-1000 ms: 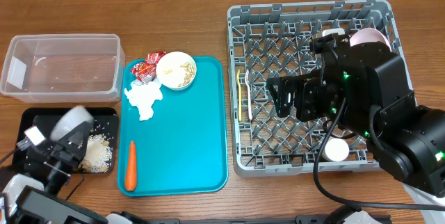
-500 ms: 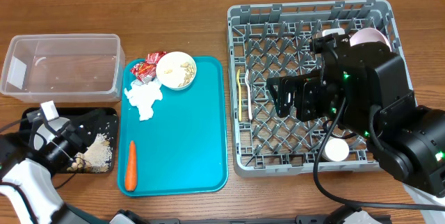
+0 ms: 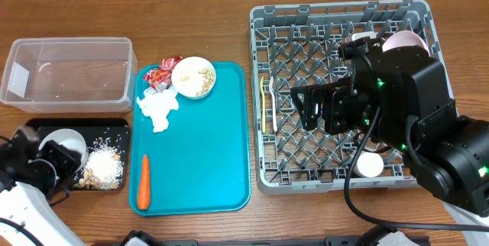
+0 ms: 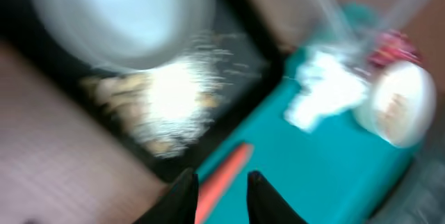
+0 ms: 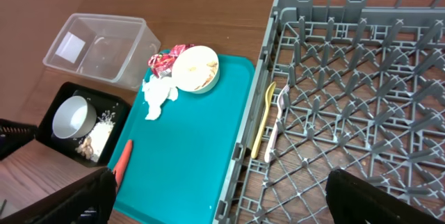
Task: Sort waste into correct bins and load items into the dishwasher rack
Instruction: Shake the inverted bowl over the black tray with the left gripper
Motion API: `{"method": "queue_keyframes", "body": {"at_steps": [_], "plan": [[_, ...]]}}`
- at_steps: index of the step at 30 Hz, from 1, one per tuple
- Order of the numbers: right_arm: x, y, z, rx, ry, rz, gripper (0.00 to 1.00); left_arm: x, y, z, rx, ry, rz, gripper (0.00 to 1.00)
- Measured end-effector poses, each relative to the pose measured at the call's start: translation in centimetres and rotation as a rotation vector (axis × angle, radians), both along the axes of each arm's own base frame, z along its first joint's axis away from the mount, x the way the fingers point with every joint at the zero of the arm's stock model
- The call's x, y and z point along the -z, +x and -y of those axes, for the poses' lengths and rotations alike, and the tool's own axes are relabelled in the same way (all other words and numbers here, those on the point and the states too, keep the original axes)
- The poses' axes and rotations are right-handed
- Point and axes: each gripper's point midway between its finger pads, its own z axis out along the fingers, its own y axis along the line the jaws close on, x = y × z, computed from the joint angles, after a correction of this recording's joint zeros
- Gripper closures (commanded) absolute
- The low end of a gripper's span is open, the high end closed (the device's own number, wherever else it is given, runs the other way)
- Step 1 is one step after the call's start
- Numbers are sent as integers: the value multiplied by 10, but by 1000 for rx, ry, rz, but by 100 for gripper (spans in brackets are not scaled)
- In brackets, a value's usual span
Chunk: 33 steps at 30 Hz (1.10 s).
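The white bowl (image 3: 66, 141) needs to be turned sideways into the dishwasher rack, so my left gripper should next grip the bowl's rim beside the food scraps.
A white bowl (image 3: 66, 141) sits upright in the black tray (image 3: 34, 126), beside a pile of beige food scraps (image 3: 104, 167). My left gripper (image 4: 221, 197) hovers over the tray's near side, open a little, with nothing between its fingers; the view is blurred. The carrot (image 3: 144, 181), white napkin (image 3: 157, 107), red wrapper (image 3: 160, 73) and a bowl holding scraps (image 3: 193, 76) lie on the teal tray (image 3: 202, 162). The yellow spoon (image 3: 267, 105) and fork (image 3: 273, 107) rest at the rack's (image 3: 263, 32) left edge. My right gripper (image 5: 229, 200) hangs wide open above the rack.
The clear tub (image 3: 67, 72) stands behind the black tray at the far left. A pink plate (image 3: 406, 41) stands at the rack's back right and a small white round dish (image 3: 370, 166) at its front, both partly hidden by the right arm.
A second ago the left gripper held the white bowl tipped over the black tray. Now the bowl rests upright in the tray and the left jaws have parted. The right arm has not moved.
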Motion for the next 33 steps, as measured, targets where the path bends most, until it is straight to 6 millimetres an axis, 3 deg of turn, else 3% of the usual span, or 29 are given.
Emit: {"method": "queue_keyframes", "body": {"at_steps": [5,7,9,17,20,26,33], "plan": [[0,0,-1,-4,2,-2,0,29,-20,-24,-178,62,-120,73],[0,-1,-1,-6,3,-4,0,43,-23,-30,-223,69,-146,66],[0,-1,-1,-5,3,-5,0,55,-22,-35,-254,70,-150,59],[2,-2,0,-6,0,-10,0,71,-6,-53,-238,86,-129,60],[2,-2,0,-6,-1,-11,0,75,8,-48,-146,77,-101,60],[3,-3,0,-6,-3,-15,0,86,23,-18,64,78,-150,60],[3,-3,0,-5,-4,-16,0,84,43,-13,180,219,-181,63]]}}
